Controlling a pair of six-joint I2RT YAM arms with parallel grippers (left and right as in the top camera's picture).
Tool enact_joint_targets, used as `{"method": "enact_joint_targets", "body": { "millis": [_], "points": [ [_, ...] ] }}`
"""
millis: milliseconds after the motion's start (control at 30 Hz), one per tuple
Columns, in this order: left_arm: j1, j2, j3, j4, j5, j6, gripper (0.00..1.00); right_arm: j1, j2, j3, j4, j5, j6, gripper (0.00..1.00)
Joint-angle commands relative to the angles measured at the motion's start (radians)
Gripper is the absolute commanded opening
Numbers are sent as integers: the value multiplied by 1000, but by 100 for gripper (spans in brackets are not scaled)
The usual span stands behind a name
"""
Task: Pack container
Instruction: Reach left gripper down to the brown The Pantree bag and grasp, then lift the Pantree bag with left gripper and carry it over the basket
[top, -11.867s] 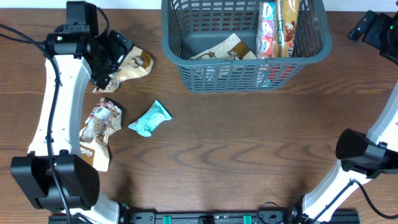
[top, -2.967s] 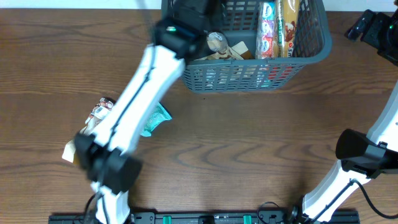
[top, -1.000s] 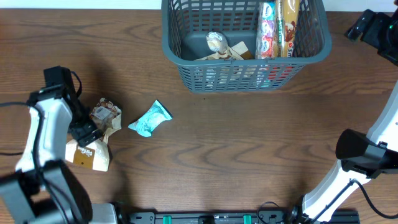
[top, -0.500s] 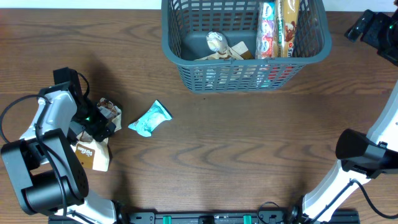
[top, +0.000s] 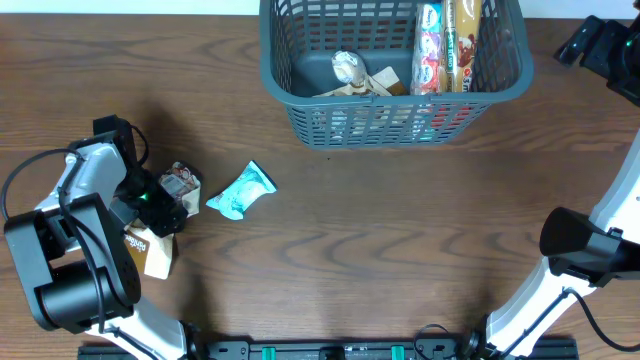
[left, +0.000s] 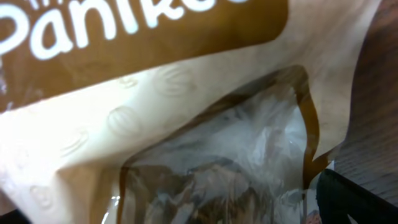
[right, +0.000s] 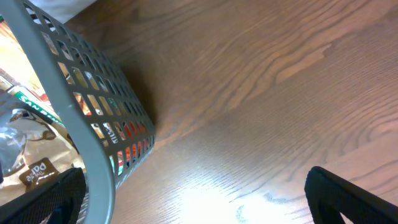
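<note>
My left gripper closes on the PanTree packet (top: 152, 255) now. The packet's clear window part lies between both fingers, so closing now would catch the packet.
The container (top: 395, 98), a dark grey-blue slotted basket, stands at the table's far middle with several snack packets inside (top: 445, 45). At the left lie a brown "PanTree" packet (top: 152, 255) with a crumpled clear window (top: 182, 180) and a teal packet (top: 240, 192). My left gripper (top: 160, 205) is open and pressed down over the brown packet. The PanTree packet (left: 186, 112) fills the left wrist view, where only one dark fingertip (left: 357, 199) shows. My right gripper (right: 199, 208) is open just right of the container's corner (right: 68, 106), with the container's rim and table between its fingers.
Bare brown wood table (top: 400, 250) spreads across the middle and right. The right arm's base (top: 580, 245) stands at the near right, its wrist (top: 600, 45) at the far right. The left arm's base (top: 214, 351) stands by the near left edge.
My left gripper has shifted right and come down onto the brown packet at the left. The brown packet has been nudged slightly. The right arm and the container have not moved.
</note>
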Motion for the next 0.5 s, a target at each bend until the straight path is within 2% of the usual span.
{"method": "enact_joint_targets", "body": {
  "millis": [0, 67, 100, 133, 167, 200, 233, 267, 367, 467],
  "points": [
    [3, 56, -5, -4, -17, 35, 99, -4, -3, -1, -3, -4, -6, 99],
    [3, 59, -5, -1, -16, 44, 99, -4, -3, -1, -3, -3, -6, 99],
    [3, 59, -5, 0, -16, 54, 95, -4, -3, -1, -3, -4, -6, 99],
    [3, 59, -5, 0, -16, 56, 82, -4, -3, -1, -3, -4, -6, 99],
    [3, 59, -5, 3, -16, 70, 56, -4, -3, -1, -3, -4, -6, 99],
    [3, 59, -5, 7, -16, 84, 43, -4, -3, -1, -3, -4, -6, 99],
    [3, 59, -5, 11, -16, 101, 22, -4, -3, -1, -3, -4, -6, 99],
    [3, 59, -5, 16, -16, 118, 6, -4, -3, -1, -3, -4, -6, 99],
    [3, 59, -5, 35, -7, 185, 6, -4, -3, -1, -3, -4, -6, 99],
    [1, 58, 9, 61, 21, 340, 6, -4, -3, -1, -3, -4, -6, 99]
  ]
}}
